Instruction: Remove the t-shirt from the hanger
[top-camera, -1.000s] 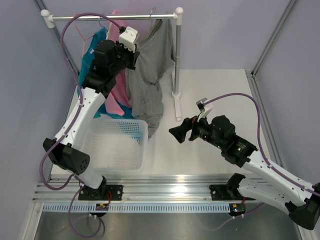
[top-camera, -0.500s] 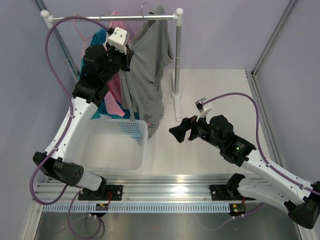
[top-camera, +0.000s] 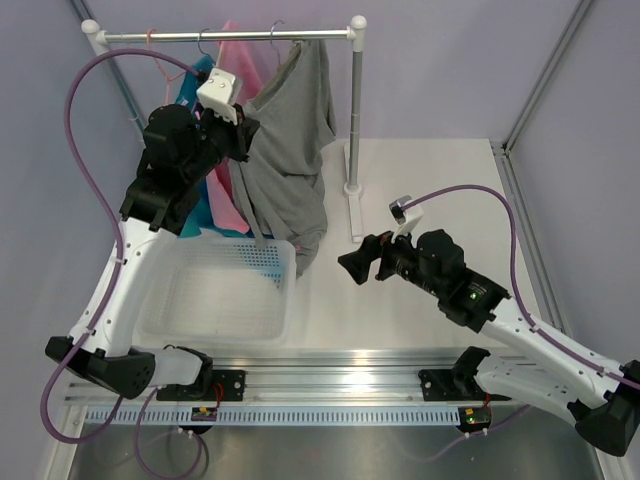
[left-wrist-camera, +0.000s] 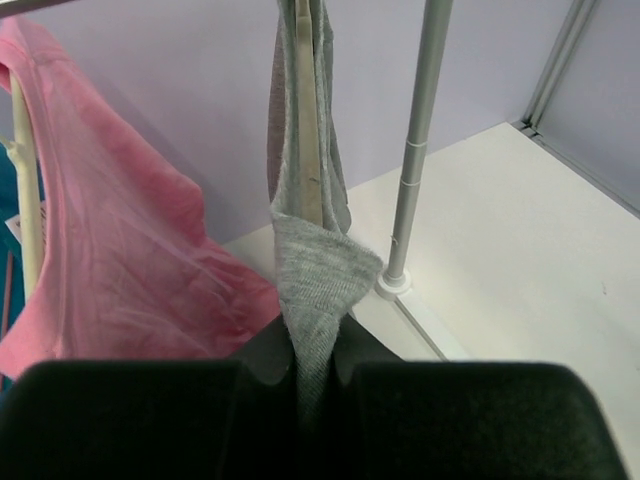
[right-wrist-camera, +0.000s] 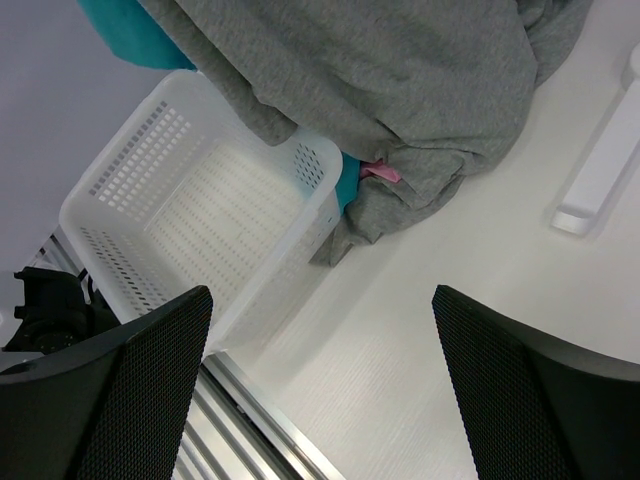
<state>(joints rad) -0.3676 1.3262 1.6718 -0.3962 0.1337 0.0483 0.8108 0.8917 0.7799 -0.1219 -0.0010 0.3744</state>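
Observation:
The hanger should next be grabbed by my right gripper at its silver hook above the collar, which leaves the hanger's arms free to remove the t-shirt.
The grey t-shirt is held up off the rail on the hanger, whose silver hook shows above the collar. In the left wrist view a pale hanger arm shows inside the shirt. My left gripper is shut on a fold of the shirt's left side, high beside the rail; the fabric runs between its fingers. My right gripper is open and empty above the table, right of the shirt's hem. Its fingers frame bare table.
A white basket sits under the garments, also in the right wrist view. A pink garment and a teal one hang left of the shirt. The rack's post and foot stand to the right.
My left arm has swung left and to the front with the shirt fold in its grip. The shirt and hanger hook have moved left, lifted off the rail. The right arm has not moved.

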